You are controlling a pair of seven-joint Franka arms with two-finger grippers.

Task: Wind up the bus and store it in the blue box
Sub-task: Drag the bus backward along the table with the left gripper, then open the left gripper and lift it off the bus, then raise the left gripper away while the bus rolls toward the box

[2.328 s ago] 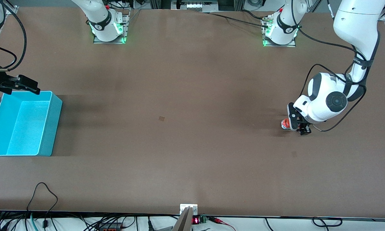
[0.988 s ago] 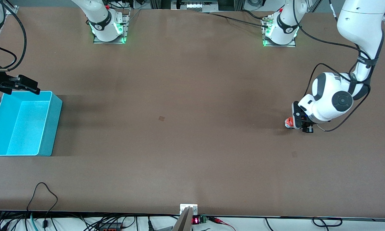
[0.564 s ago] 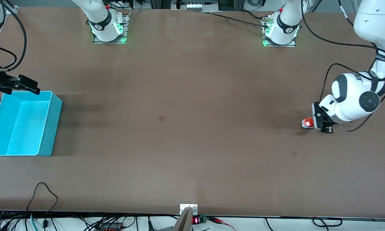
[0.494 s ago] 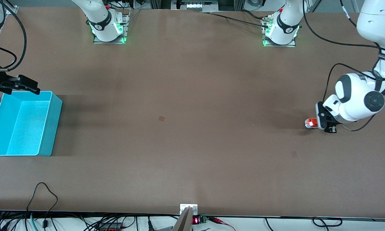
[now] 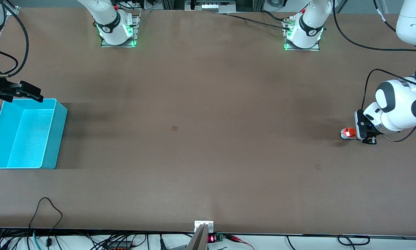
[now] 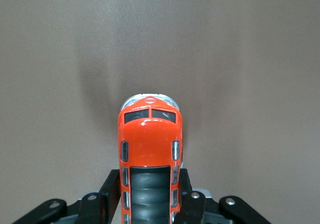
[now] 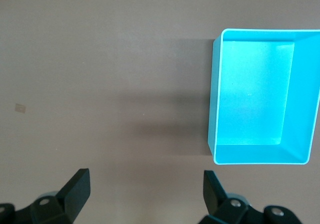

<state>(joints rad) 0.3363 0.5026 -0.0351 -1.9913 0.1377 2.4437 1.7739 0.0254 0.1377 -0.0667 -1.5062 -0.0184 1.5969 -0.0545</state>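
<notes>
The orange bus's lower edge is on the brown table in the front view, so my left gripper should open.
The small orange bus (image 5: 348,133) rests on the table at the left arm's end, its nose pointing toward the right arm's end. My left gripper (image 5: 364,134) is shut on the bus's rear half. In the left wrist view the bus (image 6: 150,149) shows its black roof panel between my two black fingers (image 6: 111,189). The blue box (image 5: 24,137) stands open and empty at the right arm's end; it also shows in the right wrist view (image 7: 260,106). My right gripper (image 5: 26,91) hangs open and empty over the table beside the box's rim, waiting.
A small dark square mark (image 5: 174,128) lies on the brown table near its middle. The arm bases (image 5: 117,33) stand along the table edge farthest from the front camera. Cables (image 5: 48,208) hang at the nearest edge.
My left gripper has dragged the bus along the table toward the left arm's end, away from the blue box. The right arm has not moved.
</notes>
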